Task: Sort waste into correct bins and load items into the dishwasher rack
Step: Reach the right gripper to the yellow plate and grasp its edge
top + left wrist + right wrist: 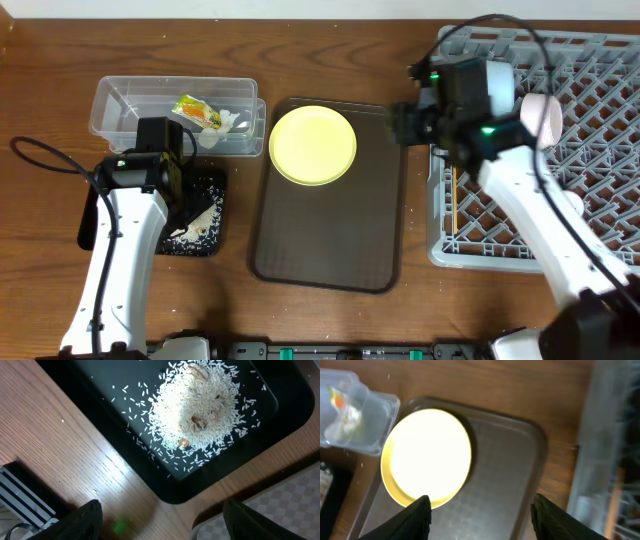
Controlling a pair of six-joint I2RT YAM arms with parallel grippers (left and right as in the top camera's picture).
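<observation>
The robot's right gripper should pinch the yellow plate [312,145] by the plate's rim facing the grey rack, so the plate's opposite edge stays free to slot in upright.
The clear tub [120,108] at the back left holds the green-and-orange wrapper [195,110] and white scraps. The black tray [215,235] in front of it holds a heap of rice bits [200,405]. My left gripper [185,175] hangs open and empty over the tray's edge [160,510]. The yellow plate [312,145] lies on the brown serving tray [330,235]. My right gripper [402,125] is open and empty above that tray's right part [481,502], to the right of the plate [427,460]. The grey rack [590,140] holds a pale cup [545,115] and chopsticks [453,195]. The bowls are in the grey rack, partly hidden by my right arm.
The rack's left wall [592,460] stands close to the serving tray's right rim. A corner of the clear tub [280,505] shows beside my right fingers. Bare wooden table [330,50] lies behind the trays and in front of them.
</observation>
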